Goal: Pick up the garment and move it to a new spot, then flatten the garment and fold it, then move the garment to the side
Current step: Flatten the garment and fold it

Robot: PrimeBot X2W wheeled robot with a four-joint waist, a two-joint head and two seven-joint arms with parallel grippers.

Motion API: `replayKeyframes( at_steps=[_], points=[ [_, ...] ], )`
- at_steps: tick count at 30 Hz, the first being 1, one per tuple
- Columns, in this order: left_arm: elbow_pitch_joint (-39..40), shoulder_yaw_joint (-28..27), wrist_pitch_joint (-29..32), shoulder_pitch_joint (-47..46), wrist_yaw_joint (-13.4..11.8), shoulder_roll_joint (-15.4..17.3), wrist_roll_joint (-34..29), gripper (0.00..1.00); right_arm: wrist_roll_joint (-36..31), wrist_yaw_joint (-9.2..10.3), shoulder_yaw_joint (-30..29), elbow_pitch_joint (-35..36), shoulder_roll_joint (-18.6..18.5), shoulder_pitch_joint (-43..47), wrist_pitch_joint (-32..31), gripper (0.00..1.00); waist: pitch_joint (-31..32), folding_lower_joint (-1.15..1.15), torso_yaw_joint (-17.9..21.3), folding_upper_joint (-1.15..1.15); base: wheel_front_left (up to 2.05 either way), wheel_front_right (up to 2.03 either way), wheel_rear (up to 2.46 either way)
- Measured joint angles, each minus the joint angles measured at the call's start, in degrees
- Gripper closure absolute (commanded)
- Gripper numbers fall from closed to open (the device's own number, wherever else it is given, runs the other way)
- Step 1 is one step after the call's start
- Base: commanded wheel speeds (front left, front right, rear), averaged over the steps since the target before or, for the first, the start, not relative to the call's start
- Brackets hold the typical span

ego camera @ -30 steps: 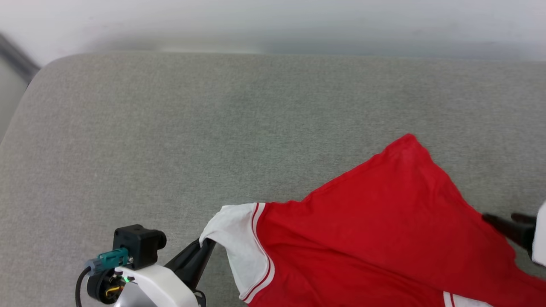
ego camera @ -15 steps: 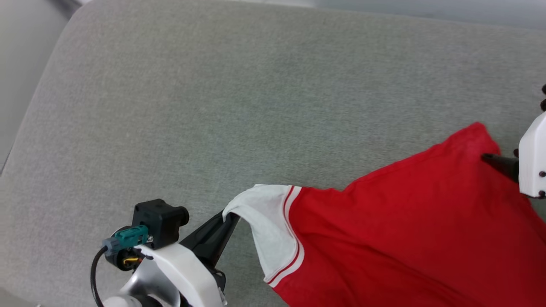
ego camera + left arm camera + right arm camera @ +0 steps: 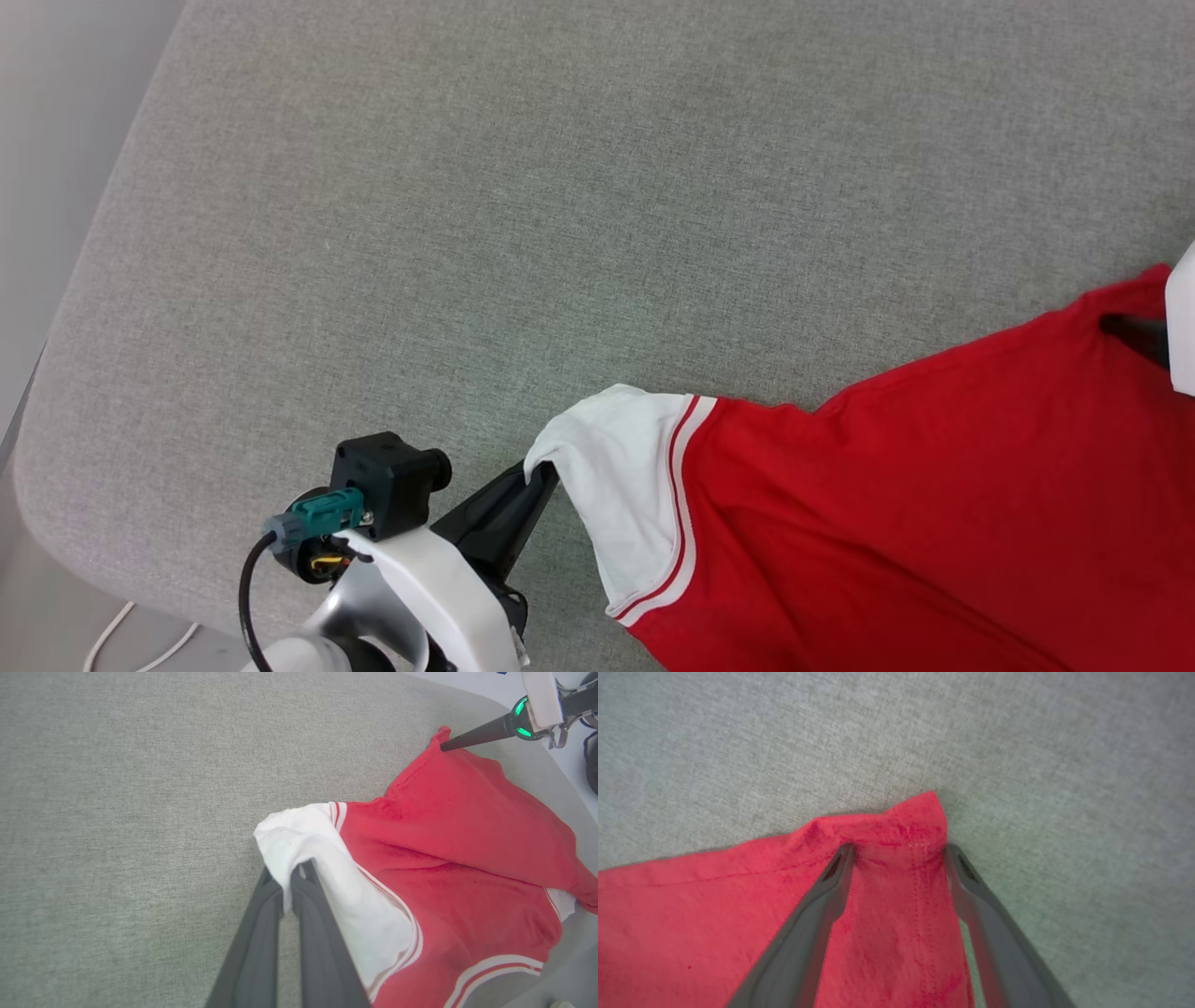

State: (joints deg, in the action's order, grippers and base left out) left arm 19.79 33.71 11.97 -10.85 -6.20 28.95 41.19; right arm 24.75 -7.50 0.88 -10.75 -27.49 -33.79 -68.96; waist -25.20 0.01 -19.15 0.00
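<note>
Next, my right gripper spreads and flattens the red garment (image 3: 941, 493), and for that it first grabs its hem corner (image 3: 1145, 289).
The garment (image 3: 934, 485), red with a white, red-striped sleeve (image 3: 625, 485), lies spread on the grey cushion (image 3: 560, 233), toward the right. My left gripper (image 3: 541, 471) is shut on the tip of the white sleeve, which drapes over its closed fingers (image 3: 303, 914) in the left wrist view. My right gripper (image 3: 896, 851) stands open, its two fingers straddling the far red corner (image 3: 920, 816) of the garment, one fingertip (image 3: 845, 854) resting on the cloth. That gripper's dark finger (image 3: 467, 741) also shows at the red corner in the left wrist view. No lettering shows.
The grey cushion's rounded left edge (image 3: 84, 280) drops to a pale floor, where a white cable (image 3: 121, 635) lies at the lower left. The cushion stretches bare behind and left of the garment.
The head camera has tilted down and turned, shifting the whole picture. My right gripper has moved along the red edge to the garment's far corner. The left gripper keeps hold of the sleeve.
</note>
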Motion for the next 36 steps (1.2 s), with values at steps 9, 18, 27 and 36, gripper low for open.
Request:
replayKeyframes(
  at_steps=[9,18,27,36],
  points=[
    [-0.7,-0.2,-0.1,-0.4,0.2,0.2,0.4,1.0,1.2,0.0,2.4,-2.4,-1.5,-0.2,1.0,1.0,-0.5,-0.01,-0.6,0.0,0.0,0.0,0.0],
    [-1.4,-1.3,-0.6,0.1,-0.5,1.6,0.6,1.0,3.6,0.0,3.8,-5.9,0.3,-0.2,7.6,1.0,3.7,0.0,1.3,0.0,0.0,0.0,0.0],
    [-0.8,-4.7,-1.1,1.8,-2.8,5.0,0.5,1.0,7.8,0.0,3.8,-5.8,0.8,-0.6,16.5,1.0,10.6,0.0,5.5,0.0,0.0,0.0,0.0],
    [3.0,-10.0,-1.6,2.3,-5.7,8.3,0.4,1.0,11.3,0.0,4.7,1.6,0.3,-1.3,22.8,1.0,17.8,-0.01,11.2,0.0,0.0,0.0,0.0]
  ],
)
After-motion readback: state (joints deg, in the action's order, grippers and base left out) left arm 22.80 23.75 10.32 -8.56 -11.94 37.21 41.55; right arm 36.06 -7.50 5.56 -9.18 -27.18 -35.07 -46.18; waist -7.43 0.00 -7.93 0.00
